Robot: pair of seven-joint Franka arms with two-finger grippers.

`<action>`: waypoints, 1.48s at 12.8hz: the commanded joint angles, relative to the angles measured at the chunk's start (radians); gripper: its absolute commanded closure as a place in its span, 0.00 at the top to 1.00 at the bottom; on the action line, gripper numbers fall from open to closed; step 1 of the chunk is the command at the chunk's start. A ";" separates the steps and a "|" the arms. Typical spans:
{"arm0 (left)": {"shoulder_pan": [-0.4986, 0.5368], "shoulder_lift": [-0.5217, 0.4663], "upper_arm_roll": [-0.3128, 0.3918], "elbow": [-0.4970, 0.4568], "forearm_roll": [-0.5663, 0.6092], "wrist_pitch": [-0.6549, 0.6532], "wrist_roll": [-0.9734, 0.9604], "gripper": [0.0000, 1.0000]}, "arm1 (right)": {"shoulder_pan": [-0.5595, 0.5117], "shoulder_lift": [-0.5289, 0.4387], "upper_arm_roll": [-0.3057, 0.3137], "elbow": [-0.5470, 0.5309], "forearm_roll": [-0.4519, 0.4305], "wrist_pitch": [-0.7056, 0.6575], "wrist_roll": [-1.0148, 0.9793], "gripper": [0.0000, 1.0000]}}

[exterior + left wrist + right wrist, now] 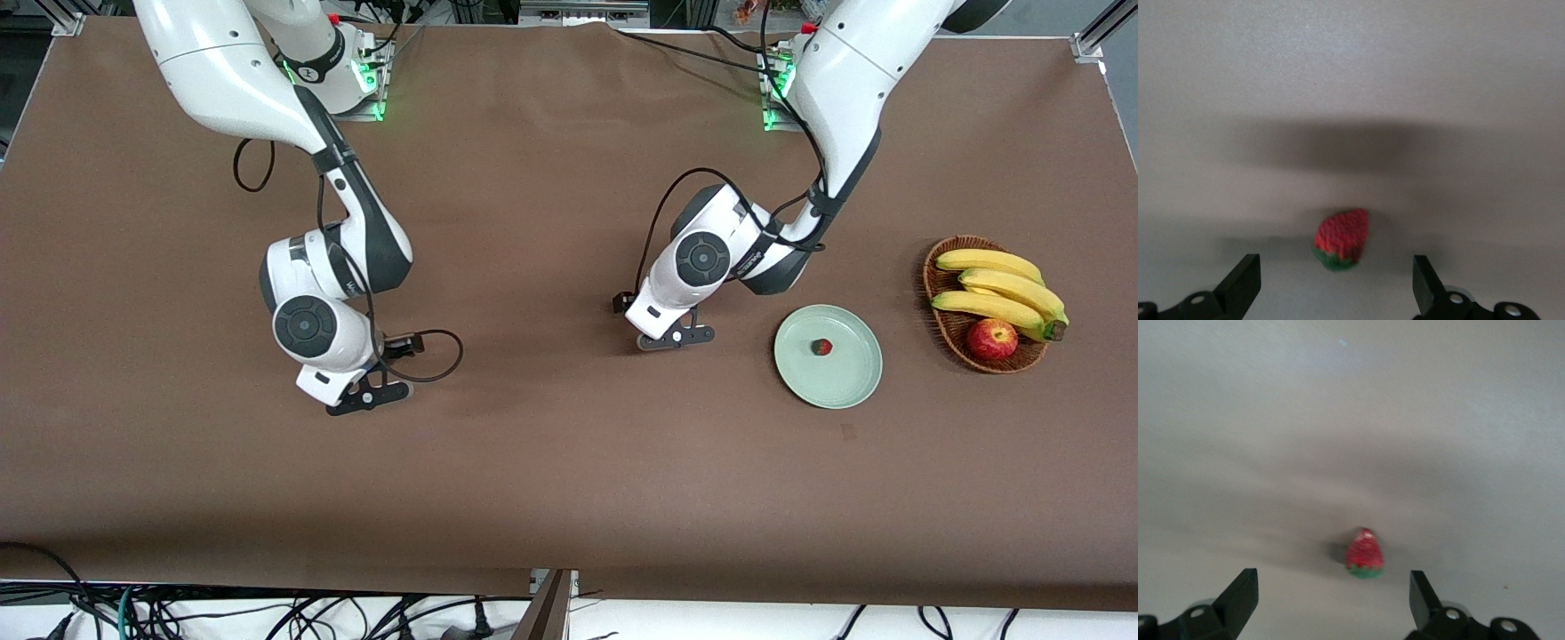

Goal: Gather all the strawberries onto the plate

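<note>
My right gripper reaches the strawberry next and takes hold of its wide end beside the green leaves, to collect it into the plate [846, 375].
The pale mint-green plate [846, 375] lies toward the left arm's end of the table, with one strawberry [823, 347] on it. My left gripper [676, 339] is low over the table beside the plate. In the left wrist view it [1336, 272] is open around a second strawberry [1342, 239] that lies on the table between the fingers, untouched. My right gripper [369, 394] is low over the table toward the right arm's end. In the right wrist view it [1331, 587] is open, with a third strawberry [1364, 555] on the table just ahead of the fingers. Both hands hide their strawberries in the front view.
A brown wicker basket [944, 331] with bananas [1000, 289] and a red apple [991, 339] stands beside the plate, closer to the left arm's end of the table. The table is covered in brown cloth [551, 462].
</note>
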 commanded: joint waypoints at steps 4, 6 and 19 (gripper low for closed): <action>-0.004 0.032 0.004 0.013 0.092 0.057 -0.021 0.96 | -0.026 -0.026 -0.012 -0.147 0.009 0.168 -0.096 1.00; -0.003 0.032 0.004 0.007 0.094 0.057 -0.019 0.73 | -0.026 -0.020 -0.012 -0.166 0.010 0.198 -0.088 1.00; 0.225 -0.184 0.003 0.039 0.094 -0.301 0.391 0.09 | -0.024 -0.022 0.055 -0.155 0.085 0.202 -0.026 0.00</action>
